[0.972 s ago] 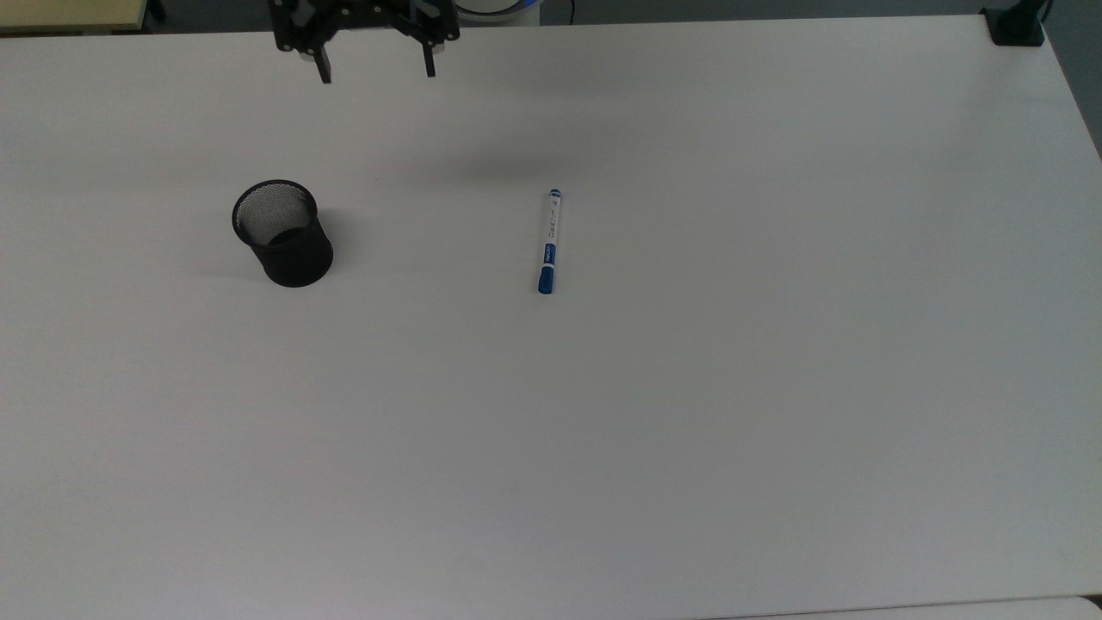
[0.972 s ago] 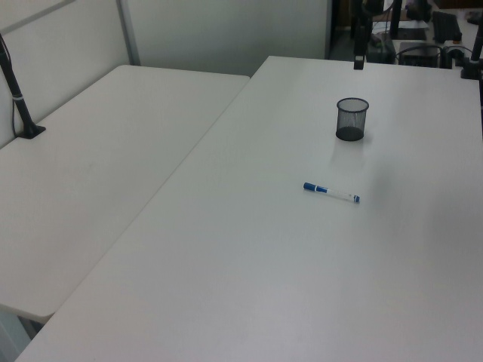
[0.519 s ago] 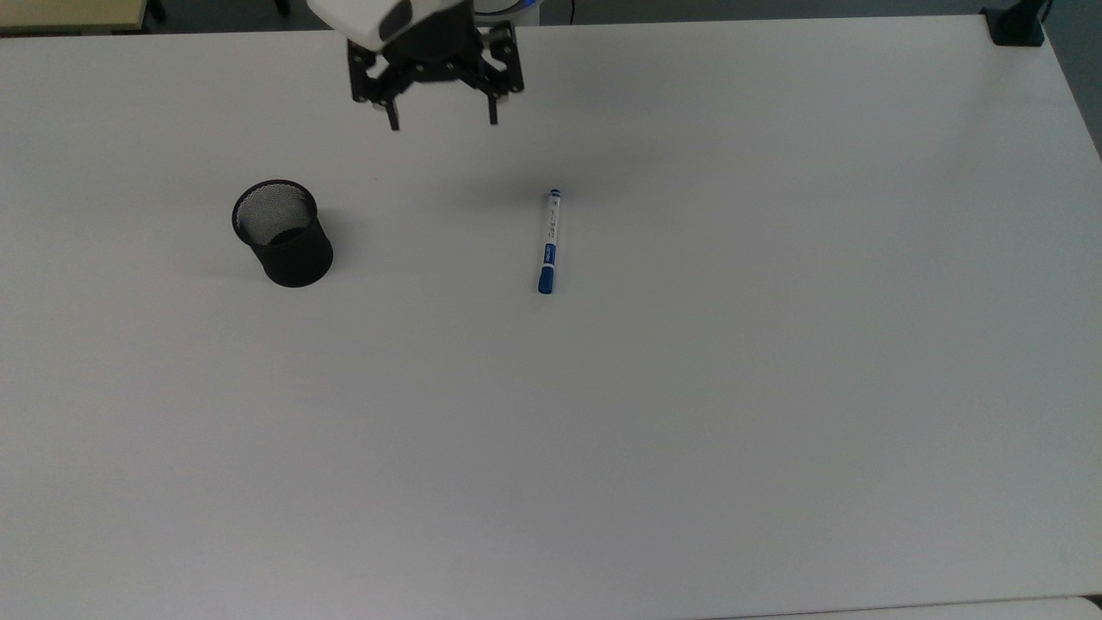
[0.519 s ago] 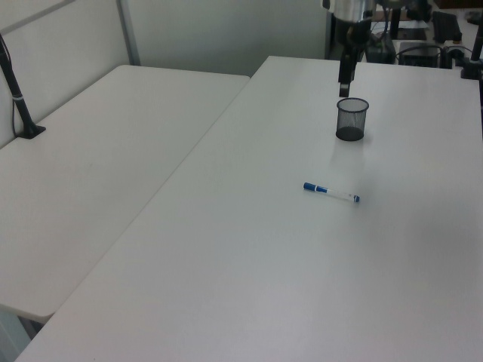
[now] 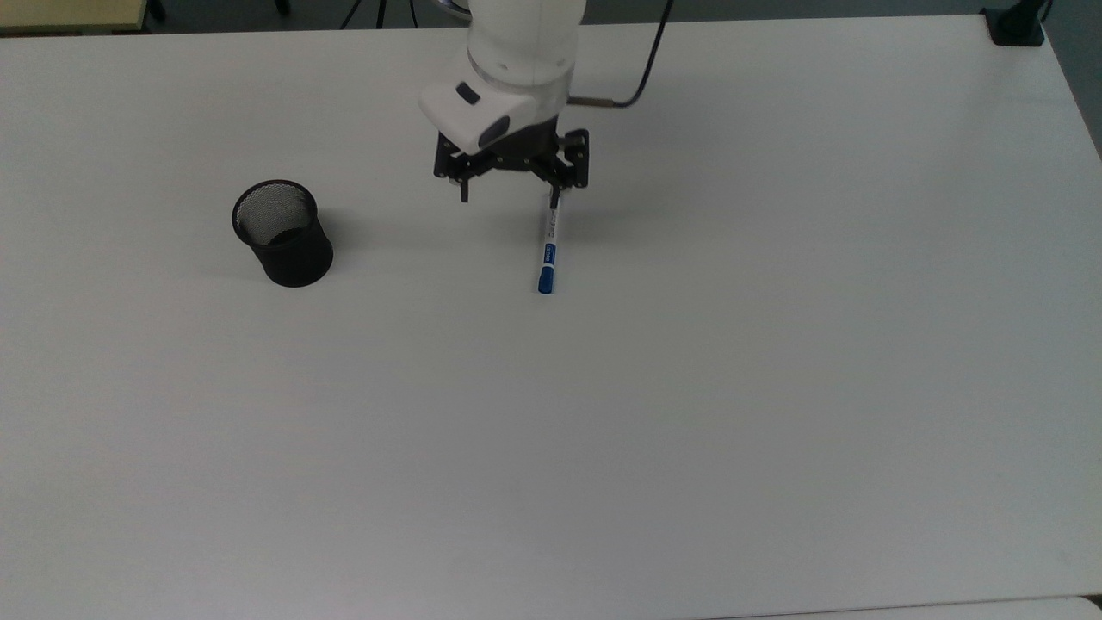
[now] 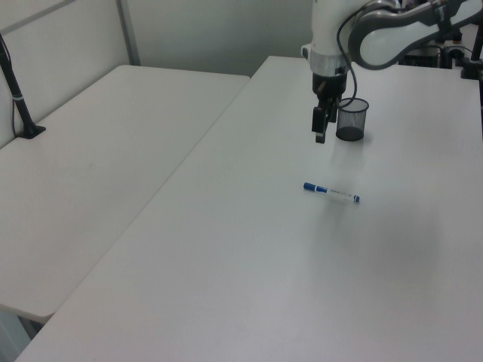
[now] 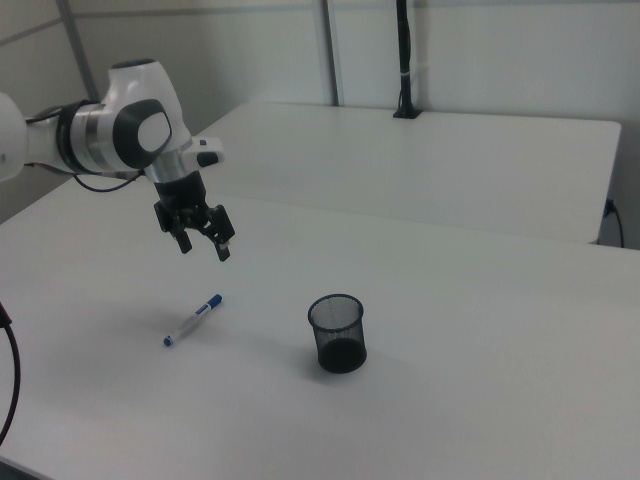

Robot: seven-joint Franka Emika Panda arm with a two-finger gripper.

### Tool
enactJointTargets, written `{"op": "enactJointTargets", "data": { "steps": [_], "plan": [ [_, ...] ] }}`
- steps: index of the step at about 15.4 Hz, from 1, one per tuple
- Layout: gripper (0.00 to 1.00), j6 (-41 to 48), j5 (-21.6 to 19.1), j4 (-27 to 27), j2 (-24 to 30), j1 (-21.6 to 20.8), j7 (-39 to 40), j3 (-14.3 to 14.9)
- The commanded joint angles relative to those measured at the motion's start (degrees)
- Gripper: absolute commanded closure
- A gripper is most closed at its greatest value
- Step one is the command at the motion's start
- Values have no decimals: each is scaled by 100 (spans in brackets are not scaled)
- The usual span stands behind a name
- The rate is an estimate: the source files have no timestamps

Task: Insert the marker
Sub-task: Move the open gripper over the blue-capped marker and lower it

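I should next take hold of the marker by its end with the cap [image 6: 313, 187], and then I should put the marker into the black mesh cup [image 6: 352, 119].
The marker [image 5: 548, 254], white with a blue cap, lies flat on the white table [image 5: 689, 387], its cap toward the top view's bottom edge. The same marker [image 6: 330, 192] [image 7: 193, 320] lies apart from the black mesh cup [image 5: 282, 232] [image 6: 352, 119] [image 7: 337, 333], which stands upright and looks empty. My gripper [image 5: 510, 200] [image 6: 320, 132] [image 7: 205, 250] hangs open in the air with nothing between its fingers. In the top view its right finger overlaps the marker's far end. In the right view it hovers well above the marker.
A black clamp [image 5: 1016, 26] sits on the table's corner at the top view's upper right. A cable [image 5: 637, 77] trails from the arm. A second table [image 6: 98, 151] with a black post [image 6: 19, 98] adjoins on the left view's left.
The arm has swung in from the top view's upper edge, moving right and down the image. The gripper, still open, now hovers by the marker's far end. Marker and cup have not moved.
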State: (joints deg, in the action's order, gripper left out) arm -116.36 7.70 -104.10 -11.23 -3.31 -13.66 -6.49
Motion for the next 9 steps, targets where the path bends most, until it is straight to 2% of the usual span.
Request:
{"op": "enactJointTargets", "data": {
  "steps": [1, 5, 7, 9],
  "plan": [
    [0, -316, 345, -31, -256, -170, -689, 16],
    [3, -650, 978, -31, -809, -346, -1305, 7],
    [4, -782, 1093, -31, -985, -364, -1463, 7],
    [10, -888, 1094, -31, -1109, -434, -1517, 7]
  ]
}}
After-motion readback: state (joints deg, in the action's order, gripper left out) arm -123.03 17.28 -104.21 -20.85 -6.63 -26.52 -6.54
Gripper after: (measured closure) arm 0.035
